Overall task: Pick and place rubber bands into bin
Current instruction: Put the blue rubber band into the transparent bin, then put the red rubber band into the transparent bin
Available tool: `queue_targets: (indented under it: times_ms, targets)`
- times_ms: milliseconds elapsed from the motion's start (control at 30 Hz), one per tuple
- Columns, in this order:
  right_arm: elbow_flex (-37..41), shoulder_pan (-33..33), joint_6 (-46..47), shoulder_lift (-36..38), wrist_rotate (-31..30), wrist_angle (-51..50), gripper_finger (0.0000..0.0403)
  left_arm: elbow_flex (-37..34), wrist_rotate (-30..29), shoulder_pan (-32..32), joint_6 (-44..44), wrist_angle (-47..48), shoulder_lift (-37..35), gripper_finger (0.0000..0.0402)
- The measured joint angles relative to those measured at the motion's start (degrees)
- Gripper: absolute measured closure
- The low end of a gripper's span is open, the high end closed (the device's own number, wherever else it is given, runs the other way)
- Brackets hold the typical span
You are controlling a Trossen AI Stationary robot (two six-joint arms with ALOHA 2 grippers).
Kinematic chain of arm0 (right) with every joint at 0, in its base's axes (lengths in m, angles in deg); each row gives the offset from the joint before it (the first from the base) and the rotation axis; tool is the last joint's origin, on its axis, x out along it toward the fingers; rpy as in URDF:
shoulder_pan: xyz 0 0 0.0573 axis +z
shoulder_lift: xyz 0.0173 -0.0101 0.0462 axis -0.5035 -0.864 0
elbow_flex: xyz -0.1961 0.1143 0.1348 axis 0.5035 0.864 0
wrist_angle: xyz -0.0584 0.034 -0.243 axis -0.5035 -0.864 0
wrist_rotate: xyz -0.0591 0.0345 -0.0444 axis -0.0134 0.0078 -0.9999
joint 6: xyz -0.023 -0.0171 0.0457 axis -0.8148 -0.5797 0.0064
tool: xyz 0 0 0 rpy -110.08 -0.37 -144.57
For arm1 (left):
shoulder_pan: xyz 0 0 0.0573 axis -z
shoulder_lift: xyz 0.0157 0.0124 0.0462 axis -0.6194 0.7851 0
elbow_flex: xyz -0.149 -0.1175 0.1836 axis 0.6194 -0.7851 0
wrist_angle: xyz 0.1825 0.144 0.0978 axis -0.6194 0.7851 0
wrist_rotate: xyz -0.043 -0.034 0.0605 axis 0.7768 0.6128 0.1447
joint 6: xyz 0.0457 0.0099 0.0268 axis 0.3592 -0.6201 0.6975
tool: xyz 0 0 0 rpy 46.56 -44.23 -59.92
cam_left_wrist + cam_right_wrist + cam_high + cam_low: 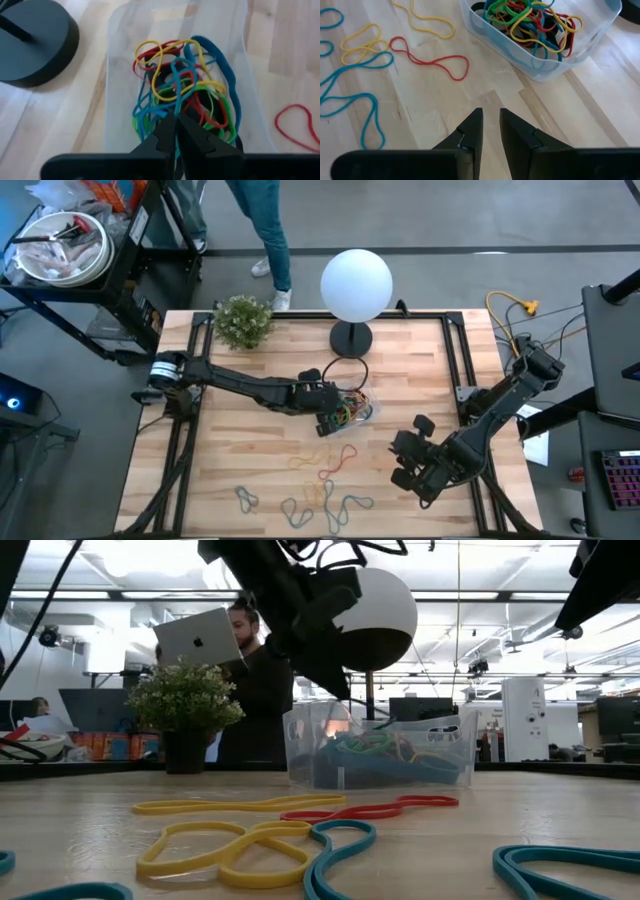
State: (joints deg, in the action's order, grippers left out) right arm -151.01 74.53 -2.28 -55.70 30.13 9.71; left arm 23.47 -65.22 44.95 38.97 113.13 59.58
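Note:
My left gripper needs to open now: its fingers are over the piled rubber bands, so the blue rubber band [177, 100] would lie in the bin [115, 75].
The clear bin [362, 412] [115, 75] [540, 67] stands mid-table, in front of the lamp, with several coloured rubber bands [185, 85] piled in it. My left gripper [334, 420] [176, 120] is shut and slants down just over that pile. Loose bands lie flat on the wood nearer the front edge: red [343, 460] [432, 62], yellow [305, 460] [362, 45] and blue [300, 510] [350, 100]. My right gripper [403, 460] [490, 117] hovers to the right of them, open by a narrow gap, with nothing between its fingers. My left gripper's shut fingertips [167, 125] stand right above the bands in the bin, slanting down from the table's left. I cannot tell whether they touch or pinch a band; a blue-green strand [175, 95] runs up to them.
A white globe lamp [356, 283] on a black base [351, 338] stands just behind the bin. A small potted plant [243, 320] sits at the far left corner. A person [250, 660] with a laptop stands beyond the far edge. Bare wood lies between the bin and my right gripper.

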Motion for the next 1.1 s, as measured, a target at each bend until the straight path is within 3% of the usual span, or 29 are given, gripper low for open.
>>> queue_targets:
  times_ms: [167,533,633,833,1100]
  targets:
    - [0.0,0.1,-0.2,0.0,0.0,0.2,0.0344,0.3,0.4,0.0,3.0,-0.2,-0.6,0.0384]
    - [0.0,0.1,-2.3,0.0,0.0,1.2,0.0344,1.6,7.0,0.1,4.5,0.0,-2.2,0.0260]
    - [0.0,0.1,-6.3,0.0,0.1,3.8,0.0344,1.7,11.1,0.7,4.2,1.6,-5.5,0.0253]
    - [0.0,0.1,-17.5,0.0,0.2,12.0,0.0344,1.7,11.2,4.6,3.0,8.4,-13.7,0.0252]
    - [0.9,-2.9,-38.5,-1.7,6.9,28.0,0.0344,-0.7,3.7,14.2,-4.6,11.3,-23.6,0.0252]
